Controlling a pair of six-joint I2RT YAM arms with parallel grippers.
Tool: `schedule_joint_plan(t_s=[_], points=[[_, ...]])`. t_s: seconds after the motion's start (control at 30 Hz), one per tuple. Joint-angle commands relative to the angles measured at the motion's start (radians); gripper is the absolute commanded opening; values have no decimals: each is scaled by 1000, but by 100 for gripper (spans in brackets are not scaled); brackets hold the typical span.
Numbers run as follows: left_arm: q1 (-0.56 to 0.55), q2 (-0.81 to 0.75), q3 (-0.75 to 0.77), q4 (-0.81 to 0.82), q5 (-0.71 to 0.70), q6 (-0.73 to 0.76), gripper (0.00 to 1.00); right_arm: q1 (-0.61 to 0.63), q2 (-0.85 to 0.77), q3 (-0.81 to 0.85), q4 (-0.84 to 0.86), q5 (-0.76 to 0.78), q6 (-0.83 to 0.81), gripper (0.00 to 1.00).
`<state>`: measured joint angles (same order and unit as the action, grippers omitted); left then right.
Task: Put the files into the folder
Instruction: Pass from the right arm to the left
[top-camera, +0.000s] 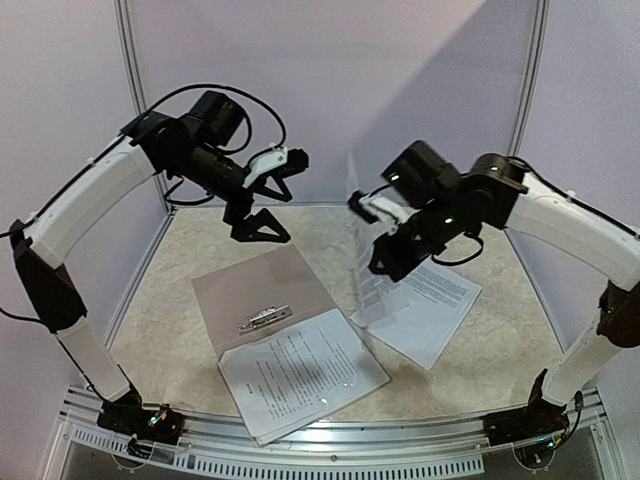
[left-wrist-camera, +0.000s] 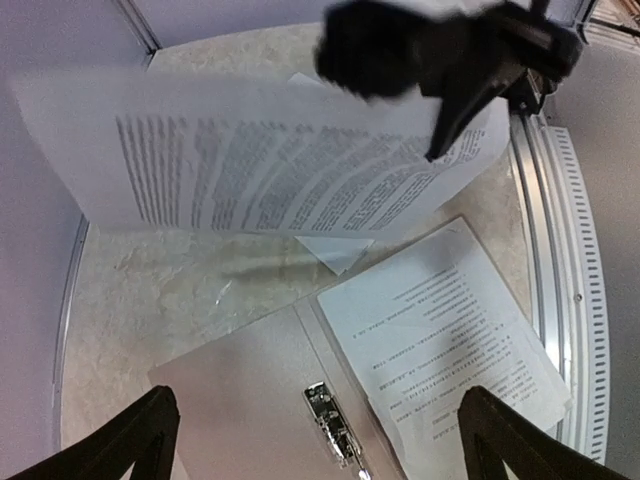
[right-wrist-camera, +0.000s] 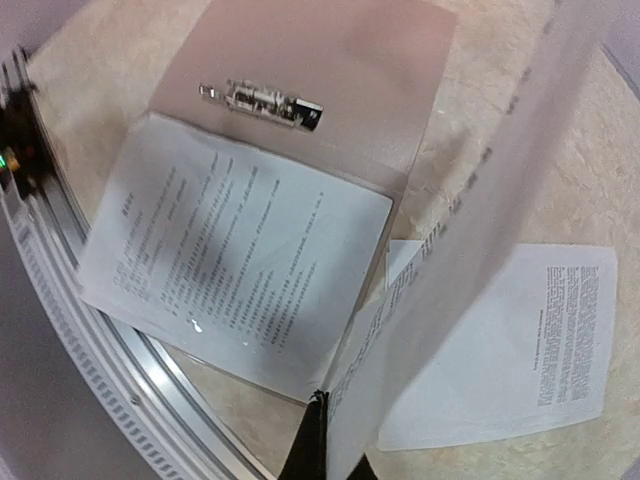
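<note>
My left gripper grabs the file I'm carrying by its free edge opposite my right gripper next, to lay it flat into the folder (top-camera: 255, 285).
The tan folder (top-camera: 255, 285) lies open at the table's centre, with its silver clip (top-camera: 265, 318) at the spine. One printed file (top-camera: 300, 370) lies on its near half. My right gripper (top-camera: 385, 255) is shut on the edge of a second file (top-camera: 362, 250) and holds it upright above the table, right of the folder. A third file (top-camera: 435, 305) lies flat under it. My left gripper (top-camera: 275, 195) is open and empty, high above the folder's far edge. In the left wrist view its fingers (left-wrist-camera: 110, 440) straddle the folder (left-wrist-camera: 230, 390) and the clip (left-wrist-camera: 335, 420). The held file (left-wrist-camera: 280, 170) hangs beyond.
A metal rail (top-camera: 330, 440) runs along the near table edge. Grey walls close the back and both sides. In the right wrist view the held sheet (right-wrist-camera: 480, 230) hides part of the table, with the flat sheet (right-wrist-camera: 520, 340) to its right.
</note>
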<state>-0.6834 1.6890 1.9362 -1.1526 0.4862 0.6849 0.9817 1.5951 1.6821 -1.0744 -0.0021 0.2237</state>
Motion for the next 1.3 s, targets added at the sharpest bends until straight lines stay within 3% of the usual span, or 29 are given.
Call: schedule_joint_plan(t_s=[0.0,0.13,0.37,0.77,0.9,0.93,1.03,1.13,1.2,1.27], points=[[10,-72,-123,-63,-6,107,100,125,148,146,-288,258,-319,0],[40,-132,-217,-63,-31,118,100,173,177,216,-229,293,-438,0],[64,-217,-355,1,-117,83,100,184,168,248,-216,275,-483,0],[122,-211,-363,88,-174,47,100,188,139,235,-200,264,-520,0],[122,-196,-339,49,-58,18,98,187,131,231,-190,266,-533,0],[122,-196,-333,23,-1,24,92,188,131,230,-187,267,-534,0],[120,-213,-335,-37,118,53,53,187,126,224,-174,274,-533,0],[119,-218,-341,-71,169,62,30,184,121,212,-151,277,-536,0],[119,-212,-337,-94,184,61,5,178,117,208,-140,278,-538,0],[122,-212,-329,-110,193,39,0,166,117,208,-131,280,-533,0]])
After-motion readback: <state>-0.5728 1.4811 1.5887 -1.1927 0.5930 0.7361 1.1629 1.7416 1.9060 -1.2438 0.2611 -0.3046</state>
